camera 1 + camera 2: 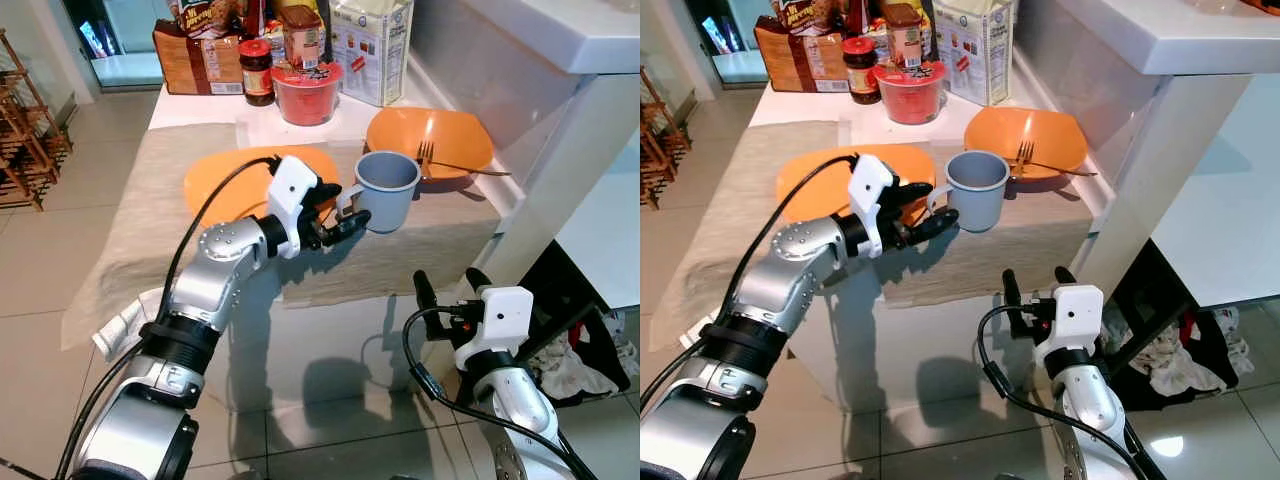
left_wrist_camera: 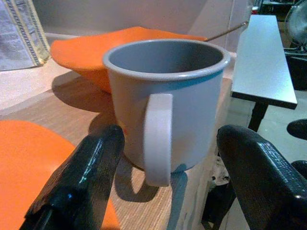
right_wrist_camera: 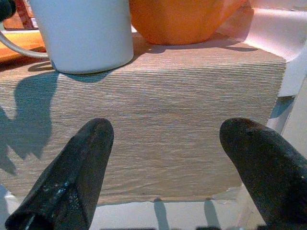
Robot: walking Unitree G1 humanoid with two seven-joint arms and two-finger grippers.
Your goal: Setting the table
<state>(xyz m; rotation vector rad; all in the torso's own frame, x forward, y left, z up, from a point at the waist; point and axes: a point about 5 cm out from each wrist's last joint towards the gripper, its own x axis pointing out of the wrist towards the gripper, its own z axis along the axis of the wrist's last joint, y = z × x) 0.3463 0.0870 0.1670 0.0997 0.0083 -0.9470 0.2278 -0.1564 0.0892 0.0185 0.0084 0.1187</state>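
The left gripper takes hold of the mug by its narrow pale handle [image 1: 346, 201] next, since the mug's round body [image 1: 393, 196] spans wider than the gap between my fingers.
A grey-blue mug [image 1: 388, 190] stands upright on the beige table runner [image 1: 150, 200], near the table's front edge, its handle turned left, toward my left gripper. My left gripper [image 1: 345, 215] is open right at that handle. In the left wrist view its two black fingers [image 2: 76, 182] stand on either side of the mug's handle [image 2: 157, 139], apart from it. One orange plate [image 1: 235, 185] lies under my left wrist. A second orange plate [image 1: 430, 135] behind the mug carries a fork [image 1: 428, 155]. My right gripper [image 1: 447, 290] is open, low in front of the table edge, holding nothing.
A red bowl [image 1: 306, 92], a jar [image 1: 257, 72] and food boxes [image 1: 372, 45] crowd the table's back. A white counter [image 1: 560, 40] and its leg stand close on the right. A wooden rack [image 1: 25, 140] is far left. Clothes [image 1: 580, 365] lie on the floor at right.
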